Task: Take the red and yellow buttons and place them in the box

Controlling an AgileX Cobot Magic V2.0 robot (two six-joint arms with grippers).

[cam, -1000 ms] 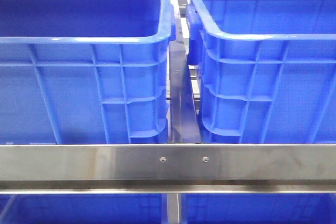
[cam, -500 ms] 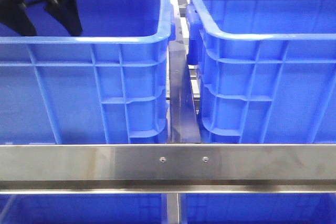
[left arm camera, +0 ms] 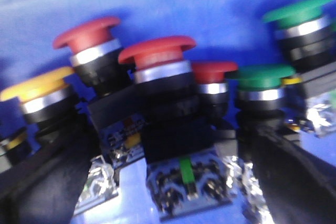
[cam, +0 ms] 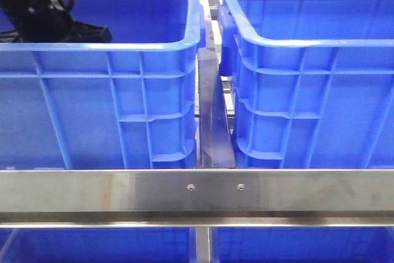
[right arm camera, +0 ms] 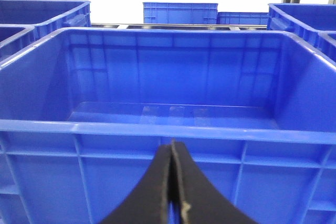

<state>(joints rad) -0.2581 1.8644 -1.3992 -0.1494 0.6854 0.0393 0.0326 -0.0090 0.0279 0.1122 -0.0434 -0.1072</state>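
In the left wrist view, my left gripper's fingers stand beside the middle red button's body (left arm camera: 170, 103), so it is time to close on that button now.
In the left wrist view several push buttons lie on the blue floor of a bin. There are three red ones, the nearest in the middle (left arm camera: 157, 51), one behind it (left arm camera: 86, 31) and a smaller one beside it (left arm camera: 212, 71). A yellow one (left arm camera: 37, 83) and two green ones (left arm camera: 260, 74) lie to either side. My left gripper (left arm camera: 173, 182) is open, with its fingers (left arm camera: 42, 182) wide apart on either side of the middle red button's body. In the front view my left arm (cam: 43, 10) reaches down into the left bin (cam: 123, 90). My right gripper (right arm camera: 172, 148) is shut and empty in front of an empty blue bin (right arm camera: 173, 129).
Two large blue bins stand side by side behind a steel rail (cam: 197, 192), the right one (cam: 308, 90) across a narrow gap. More blue bins (right arm camera: 180, 11) stand behind and to the sides in the right wrist view.
My left arm has come into the front view at the upper left and moved lower into the left bin. The bins have not moved.
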